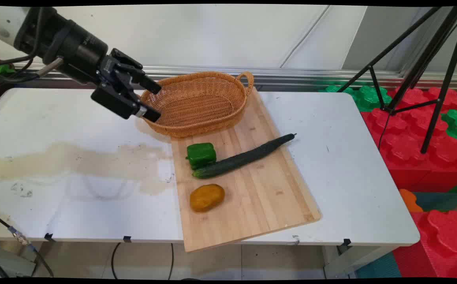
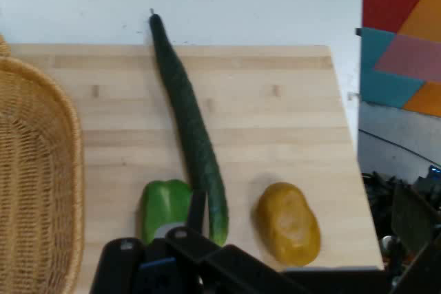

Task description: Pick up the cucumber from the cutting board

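Note:
The long dark green cucumber should be gripped by its middle next, so my gripper can move it into the wicker basket.
My gripper hangs open and empty above the table, just left of a wicker basket, near its left rim. The basket is empty and stands at the far end of a wooden cutting board. On the board lie a green pepper, a long dark cucumber touching it, and a yellow-brown potato nearer the front. In the hand view the cucumber runs down the board, between the pepper and the potato. The basket is at the left.
The white table has a brownish stain left of the board. The board's front corner sticks out over the table's near edge. A black tripod and red and green foam blocks stand to the right of the table.

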Robot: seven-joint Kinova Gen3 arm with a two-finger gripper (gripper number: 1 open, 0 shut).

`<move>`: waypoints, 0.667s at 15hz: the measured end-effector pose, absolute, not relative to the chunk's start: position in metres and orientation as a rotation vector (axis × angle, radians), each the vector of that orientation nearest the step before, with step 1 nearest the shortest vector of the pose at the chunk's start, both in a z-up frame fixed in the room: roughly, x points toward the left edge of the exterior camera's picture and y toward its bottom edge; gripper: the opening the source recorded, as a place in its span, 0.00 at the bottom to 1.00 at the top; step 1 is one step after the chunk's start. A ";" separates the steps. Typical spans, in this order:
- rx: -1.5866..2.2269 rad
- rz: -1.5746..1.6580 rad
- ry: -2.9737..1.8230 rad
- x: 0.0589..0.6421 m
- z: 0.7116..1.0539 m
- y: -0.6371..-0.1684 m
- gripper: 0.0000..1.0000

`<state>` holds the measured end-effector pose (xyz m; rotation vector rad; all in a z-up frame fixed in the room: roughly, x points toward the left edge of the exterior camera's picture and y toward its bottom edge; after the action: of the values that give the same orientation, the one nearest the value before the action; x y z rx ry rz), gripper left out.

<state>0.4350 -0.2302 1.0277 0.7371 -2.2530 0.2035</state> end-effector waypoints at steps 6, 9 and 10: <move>0.813 0.255 -2.252 0.425 1.007 -0.266 1.00; 0.839 0.275 -2.264 0.411 0.987 -0.291 1.00; 0.846 0.277 -2.269 0.406 0.980 -0.300 1.00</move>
<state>0.4063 -0.2995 0.9800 0.8461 -2.2690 0.2767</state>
